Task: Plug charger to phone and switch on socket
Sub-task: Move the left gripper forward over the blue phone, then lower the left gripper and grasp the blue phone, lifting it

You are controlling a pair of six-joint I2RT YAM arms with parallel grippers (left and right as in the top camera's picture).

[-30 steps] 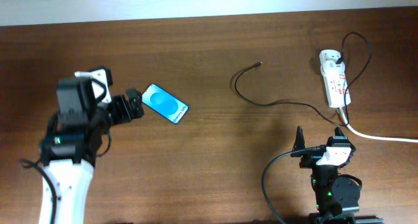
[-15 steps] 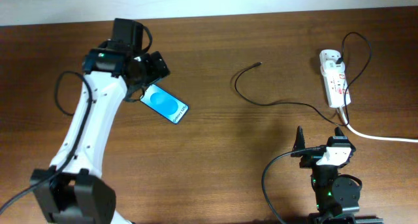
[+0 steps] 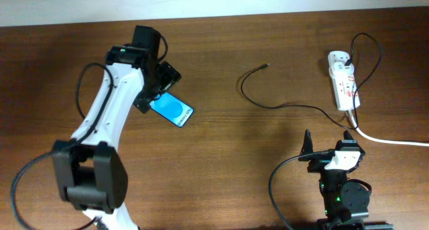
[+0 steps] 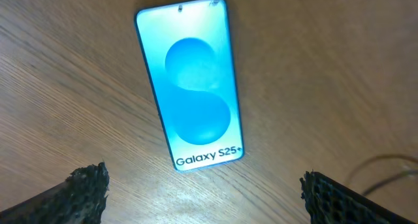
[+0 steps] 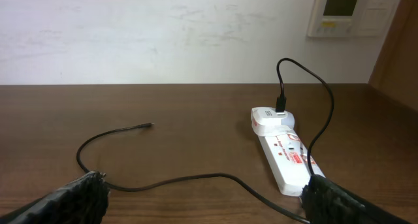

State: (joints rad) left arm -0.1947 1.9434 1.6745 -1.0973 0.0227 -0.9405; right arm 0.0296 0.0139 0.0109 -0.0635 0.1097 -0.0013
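Next, my left gripper grips the phone [image 3: 173, 109] [image 4: 189, 81] across its long side edges, leaving the "Galaxy" text end free. Then it hands the phone to my right gripper.
The phone [image 3: 173, 109] lies flat on the wooden table, blue screen up, and shows in the upper middle of the left wrist view [image 4: 192, 87] with its "Galaxy" text. My left gripper [image 3: 155, 88] is open and empty, hovering over the phone's upper-left end; its fingertips [image 4: 206, 198] straddle bare wood just short of the phone. The charger cable [image 3: 268, 104] curls from its free plug tip [image 3: 267, 66] to the socket [image 3: 342, 82] at the right. My right gripper [image 3: 327, 141] is open and empty near the front edge [image 5: 206, 204], facing the cable [image 5: 183, 179] and the socket [image 5: 284, 152].
A thick white cable [image 3: 392, 141] runs from the socket off the right edge. A white adapter [image 5: 271, 119] sits plugged into the socket's far end. A white wall with a control panel [image 5: 343, 12] stands behind the table.
My left arm has swung from the left side up and over the table, and its gripper now hangs over the phone. The phone, cable and right arm have not moved.
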